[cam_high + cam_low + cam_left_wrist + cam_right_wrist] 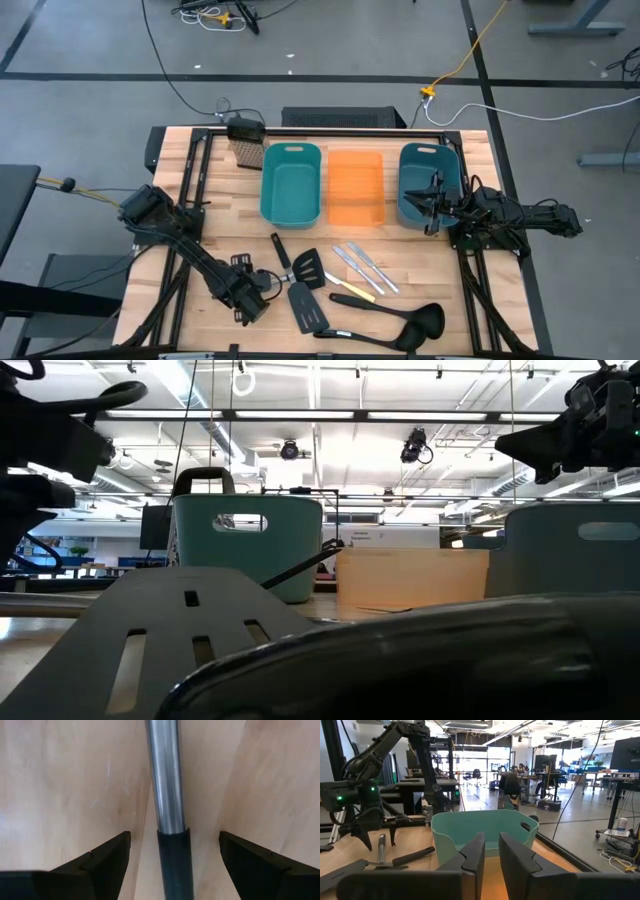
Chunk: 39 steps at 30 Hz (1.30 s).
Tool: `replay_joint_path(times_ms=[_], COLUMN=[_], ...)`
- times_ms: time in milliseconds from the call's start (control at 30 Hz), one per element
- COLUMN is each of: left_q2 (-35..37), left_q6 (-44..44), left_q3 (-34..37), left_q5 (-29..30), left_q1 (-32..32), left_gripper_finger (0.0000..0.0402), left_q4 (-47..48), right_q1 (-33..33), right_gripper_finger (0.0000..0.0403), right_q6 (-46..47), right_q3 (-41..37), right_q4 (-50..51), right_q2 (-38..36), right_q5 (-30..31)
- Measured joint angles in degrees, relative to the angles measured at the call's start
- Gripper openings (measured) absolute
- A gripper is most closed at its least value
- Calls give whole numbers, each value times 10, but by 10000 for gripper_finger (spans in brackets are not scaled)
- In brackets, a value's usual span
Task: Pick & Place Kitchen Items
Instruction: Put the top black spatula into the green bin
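Observation:
The steel-handled black spatula needs to go in the teal bin, so my left gripper should next grab it by the black grip below its steel handle [175, 848].
My left gripper [258, 292] [175, 839] is open, low over the table near its front edge. Its fingers stand on either side of the steel-handled black spatula's handle [167, 780] without touching it. That spatula [306, 306] lies flat on the wood. A second black spatula [300, 266] lies crossed with it, and two small silver knives [362, 266], a yellow-handled knife [352, 291] and two black ladles [405, 318] lie to its right. My right gripper [432, 205] [492, 851] is empty over the right teal bin [428, 180], its fingers almost closed.
A teal bin [291, 180], an orange bin [356, 187] and the right teal bin stand in a row at the table's far side. A dark grater-like object [247, 150] sits at the far left. Bare wood lies between the bins and the utensils.

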<state>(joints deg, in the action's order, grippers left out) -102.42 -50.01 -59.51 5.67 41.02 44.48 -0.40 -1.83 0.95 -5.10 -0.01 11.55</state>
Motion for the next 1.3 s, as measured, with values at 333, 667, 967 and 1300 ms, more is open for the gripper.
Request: replay_joint_path(times_ms=[333, 667, 967, 1300], left_q2=[3, 1, -2, 0], left_q6=[-23, 6, 57, 136], left_q3=[51, 18, -23, -96], left_q5=[-20, -19, -60, -136], left_q1=[-4, -10, -27, -61], left_gripper_finger=[195, 85, 85, 85], left_q4=[-52, 0, 81, 229], right_q1=[0, 0, 0, 0], right_gripper_finger=[68, 68, 68, 68], right_q6=[0, -2, -2, -2], right_q3=[0, 0, 0, 0], right_q4=[0, 0, 0, 0], right_q2=[0, 0, 0, 0], right_q5=[0, 0, 0, 0])
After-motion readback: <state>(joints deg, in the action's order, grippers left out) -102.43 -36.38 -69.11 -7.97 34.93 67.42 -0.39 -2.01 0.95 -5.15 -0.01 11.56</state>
